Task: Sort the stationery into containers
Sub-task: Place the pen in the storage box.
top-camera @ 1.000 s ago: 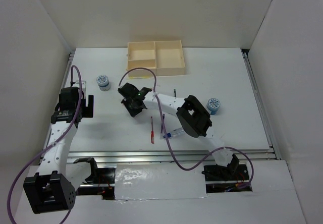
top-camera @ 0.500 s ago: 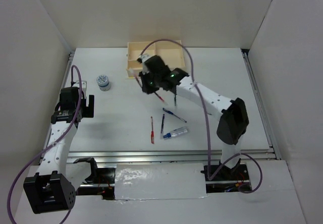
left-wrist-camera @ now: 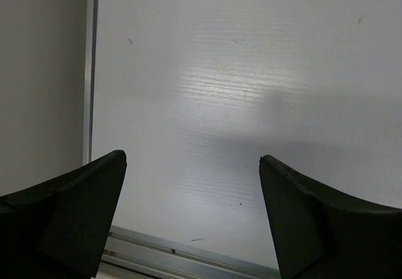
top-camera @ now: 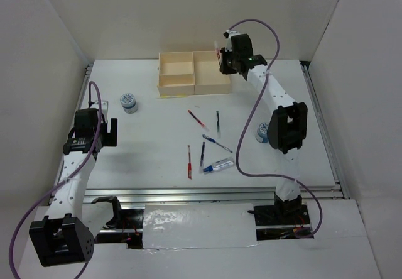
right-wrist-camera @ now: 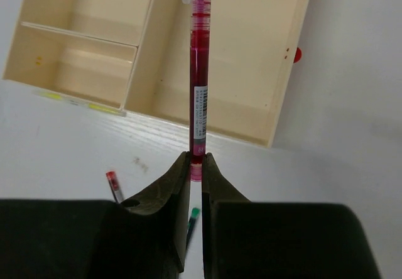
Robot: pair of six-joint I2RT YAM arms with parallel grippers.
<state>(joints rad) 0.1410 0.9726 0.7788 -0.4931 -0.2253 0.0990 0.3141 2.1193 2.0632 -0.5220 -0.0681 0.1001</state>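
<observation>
My right gripper is holding the red pen (top-camera: 217,50) (right-wrist-camera: 198,71) high above the large section's bottom, so I need to lower the pen into the section before my right gripper releases it.
The cream-yellow box (top-camera: 210,73) stands at the back of the table, with one large section on its right and two smaller ones on its left. My right gripper (top-camera: 223,58) hovers over the box's far right corner, shut on a red pen (right-wrist-camera: 198,71). In the right wrist view the pen hangs over the large section (right-wrist-camera: 251,59). Several red and blue pens (top-camera: 198,120) and a clear tube with a blue end (top-camera: 220,164) lie mid-table. One blue-and-white cylinder (top-camera: 128,102) stands at the left. Another cylinder (top-camera: 261,132) is partly hidden by my right arm. My left gripper (top-camera: 103,132) is open and empty over bare table.
White walls close in the table on three sides. A metal rail (top-camera: 213,194) runs along the near edge and shows in the left wrist view (left-wrist-camera: 188,254). A red pen end (right-wrist-camera: 113,181) and a green-tipped pen (right-wrist-camera: 193,217) lie below my right gripper.
My right gripper rose from the middle of the table with the red pen and carried it back and to the right, over the box. The left arm has not moved.
</observation>
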